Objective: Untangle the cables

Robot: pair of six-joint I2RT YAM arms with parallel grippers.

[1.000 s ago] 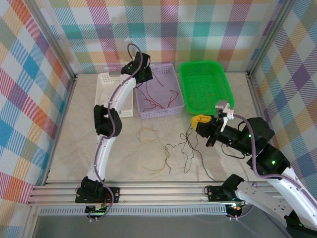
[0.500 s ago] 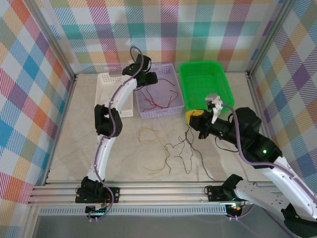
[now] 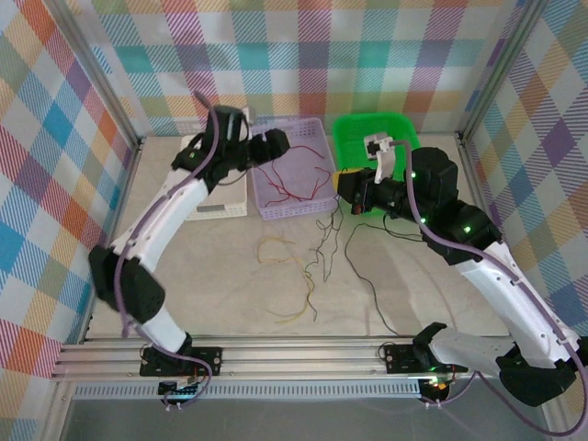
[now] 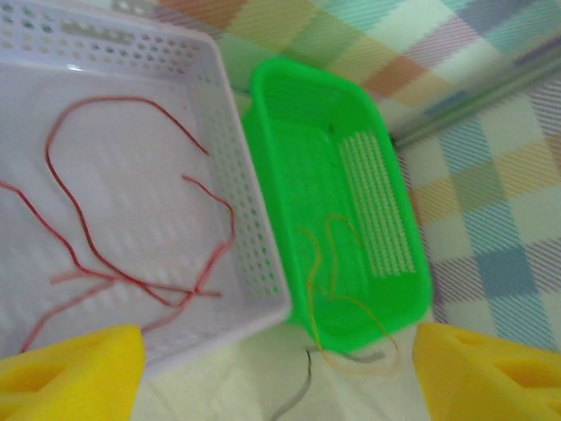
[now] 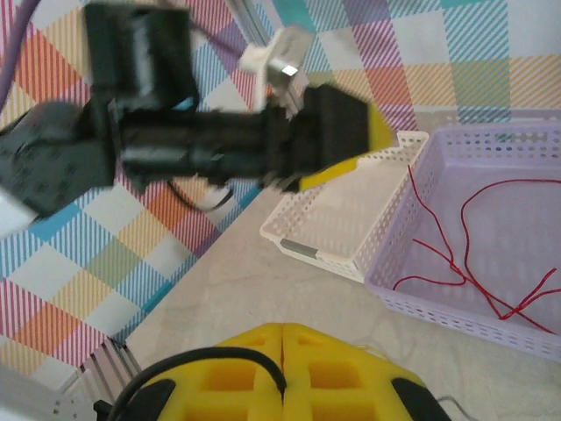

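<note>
My left gripper is to grab the black cable [image 3: 310,269] next, beside the yellow cable and away from my right gripper, to pull the tangle apart.
Red cables [image 3: 296,184] [image 4: 131,263] lie in the purple basket [image 3: 312,209] [image 4: 237,175]. A yellow-orange cable [image 4: 336,289] lies in the green basket [image 4: 324,175] [image 3: 381,124] and droops over its near rim. Yellow cables [image 3: 276,248] and thin black cables [image 3: 322,246] lie tangled on the table. My left gripper [image 3: 280,142] [image 4: 276,373] hovers open over the purple basket's far side, holding nothing. My right gripper [image 3: 349,188] [image 5: 283,338] is shut on a black cable [image 5: 263,364], raised beside the green basket; the strand trails down to the table [image 3: 372,294].
A white basket [image 3: 216,200] [image 5: 351,219] stands left of the purple one. The right arm covers much of the green basket. Checked walls and metal posts [image 3: 478,119] close in the table; a rail [image 3: 294,354] runs along the near edge.
The left gripper has opened and its arm's elbow swung out left. The right gripper moved back toward the green basket, pulling the black cable along with it.
</note>
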